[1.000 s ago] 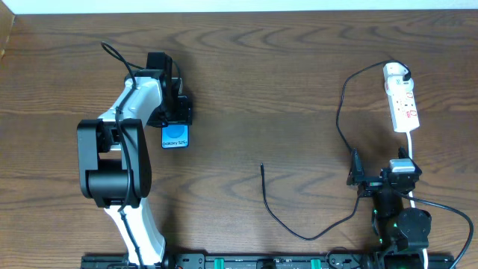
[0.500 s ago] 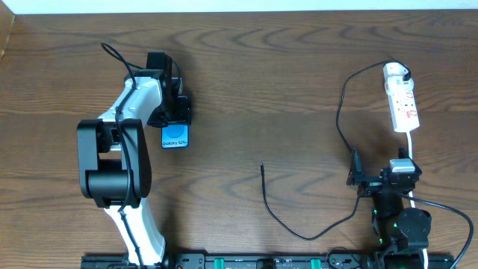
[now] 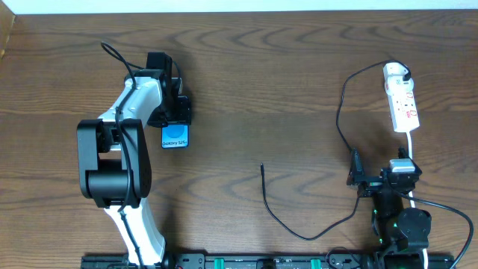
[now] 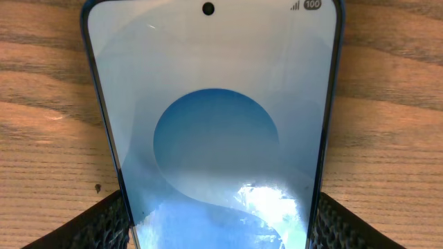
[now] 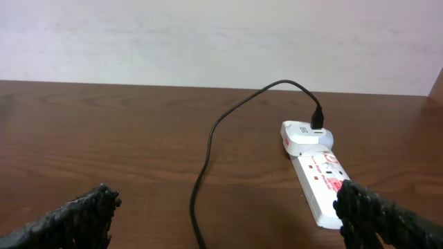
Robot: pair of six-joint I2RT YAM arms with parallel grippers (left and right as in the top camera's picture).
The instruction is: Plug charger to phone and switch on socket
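I would raise the phone (image 3: 175,136) (image 4: 216,131) from the wooden table if I lifted my left gripper now, because both fingers are shut against its long edges.
The phone (image 3: 175,136) lies on the wooden table with its blue screen up. It fills the left wrist view (image 4: 214,124). My left gripper (image 3: 172,112) (image 4: 218,232) has a finger pressed against each long edge and is shut on it. The charger cable (image 3: 299,234) runs from its loose black tip (image 3: 261,166) round to a white plug (image 3: 396,72) in the socket (image 3: 405,107). My right gripper (image 3: 379,175) (image 5: 225,221) is open wide and empty, just in front of the socket (image 5: 320,183), with the cable (image 5: 208,145) between its fingers' lines.
The socket's white cord (image 3: 411,146) runs down past my right arm. The table's far edge meets a pale wall (image 5: 208,34). My left arm's base (image 3: 181,261) stands at the front left.
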